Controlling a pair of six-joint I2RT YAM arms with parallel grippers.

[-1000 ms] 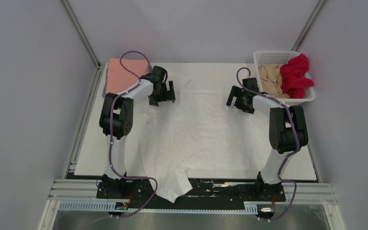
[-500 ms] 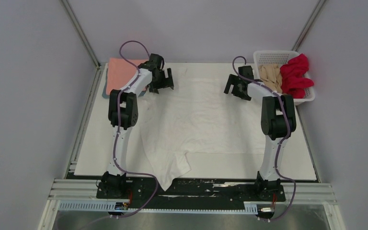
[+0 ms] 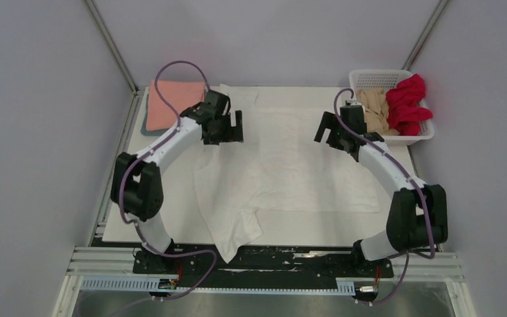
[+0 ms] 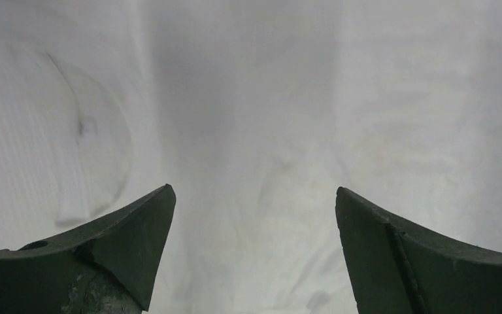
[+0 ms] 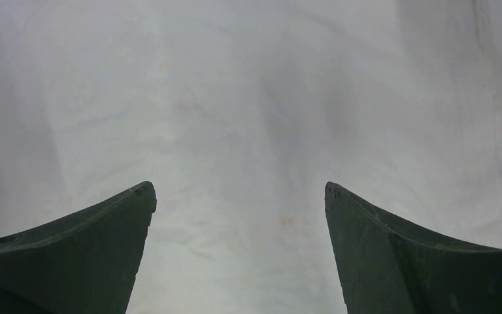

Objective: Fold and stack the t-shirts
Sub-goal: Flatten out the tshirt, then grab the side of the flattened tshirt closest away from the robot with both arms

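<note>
Next, my left gripper grabs the white t-shirt's near corner hanging over the table edge to fold its near side inward.
A white t-shirt lies spread over the table, one corner hanging over the near edge. My left gripper is open and empty above the shirt's far left part; its wrist view shows only white cloth between the fingers. My right gripper is open and empty above the shirt's far right part, white cloth under it. A folded salmon pink t-shirt lies on a grey-blue one at the far left corner. A red t-shirt and a beige t-shirt sit in the basket.
A white plastic lattice basket stands at the far right corner. The white table top ends at a black rail at the near edge. Grey walls close in both sides and the back.
Both arms have pulled back from the far edge toward the near side and stand higher over the shirt. The white shirt's far edge now lies flatter and further spread.
</note>
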